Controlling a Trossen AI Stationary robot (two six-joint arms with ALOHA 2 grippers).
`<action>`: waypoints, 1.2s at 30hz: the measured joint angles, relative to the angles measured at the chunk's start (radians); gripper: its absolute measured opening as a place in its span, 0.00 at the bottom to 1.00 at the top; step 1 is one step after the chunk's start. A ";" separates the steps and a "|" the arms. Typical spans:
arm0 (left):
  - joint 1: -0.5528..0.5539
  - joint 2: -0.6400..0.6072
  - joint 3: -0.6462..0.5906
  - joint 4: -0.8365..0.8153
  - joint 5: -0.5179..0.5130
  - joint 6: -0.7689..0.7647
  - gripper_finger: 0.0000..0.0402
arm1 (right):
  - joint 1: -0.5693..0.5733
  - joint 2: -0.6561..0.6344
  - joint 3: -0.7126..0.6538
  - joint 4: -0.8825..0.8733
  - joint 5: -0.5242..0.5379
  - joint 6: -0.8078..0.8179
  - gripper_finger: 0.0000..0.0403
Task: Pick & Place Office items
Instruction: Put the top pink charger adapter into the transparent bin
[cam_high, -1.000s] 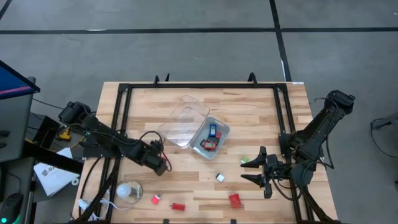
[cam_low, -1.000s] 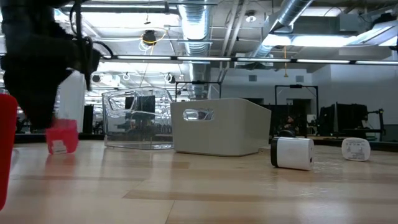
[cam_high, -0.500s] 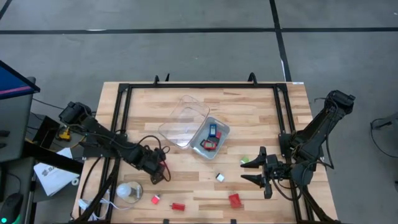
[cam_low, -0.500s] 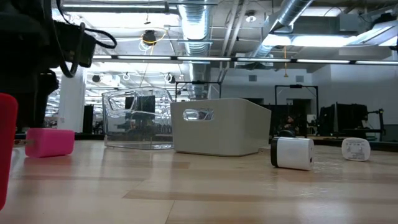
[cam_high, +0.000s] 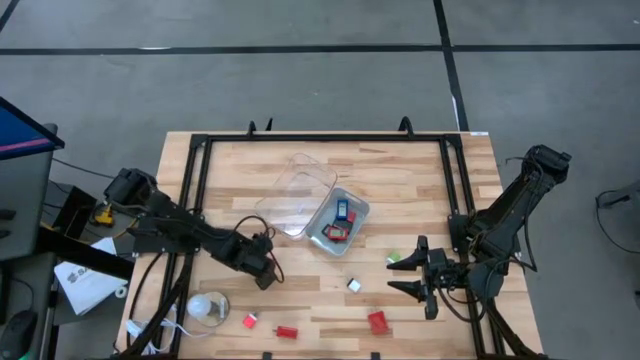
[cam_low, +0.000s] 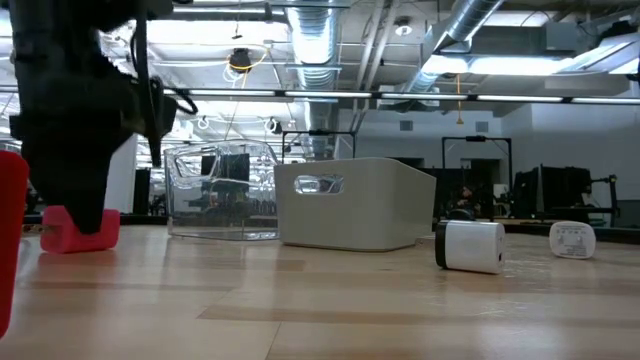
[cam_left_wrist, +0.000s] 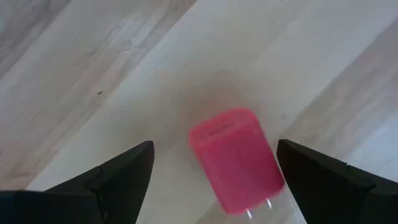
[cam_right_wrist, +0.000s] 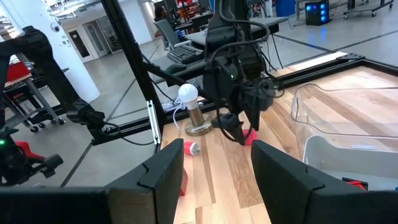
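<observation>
My left gripper grabs the pink block's sides next, to keep its metal prongs free during the pick and place.
A pink block with two metal prongs (cam_left_wrist: 236, 160) lies on its side on the wooden table, between the open fingers of my left gripper (cam_left_wrist: 214, 148). The fingers stand on either side of it with a gap on each side. The low view shows the block (cam_low: 62, 230) under that gripper. In the high view my left gripper (cam_high: 263, 273) hides it. My right gripper (cam_high: 408, 275) is open and empty at the table's right. Small red pieces (cam_high: 287, 332), a white one (cam_high: 354, 285) and a green one (cam_high: 395, 258) lie loose on the table.
A grey tray (cam_high: 355, 205) near the middle holds a blue and a red piece. A clear tray (cam_high: 290, 190) stands beside it toward the left. A round whitish object with a cord (cam_high: 207, 307) is near the front left corner. A black frame (cam_high: 195, 180) borders the table.
My left gripper has gone toward the table's near edge, then a little right, and stands over the pink block again. The block stood on end under the gripper a second ago and now lies on its side.
</observation>
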 joint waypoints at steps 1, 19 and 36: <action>0.004 0.014 0.000 0.013 0.002 0.000 0.84 | 0.000 0.000 0.000 -0.001 0.000 0.000 0.45; 0.017 0.028 0.000 -0.021 0.032 0.000 0.37 | 0.000 0.000 0.000 -0.004 0.000 0.000 0.45; 0.006 -0.339 0.000 0.403 -0.069 0.389 0.36 | -0.007 0.000 0.000 -0.011 0.000 0.000 0.45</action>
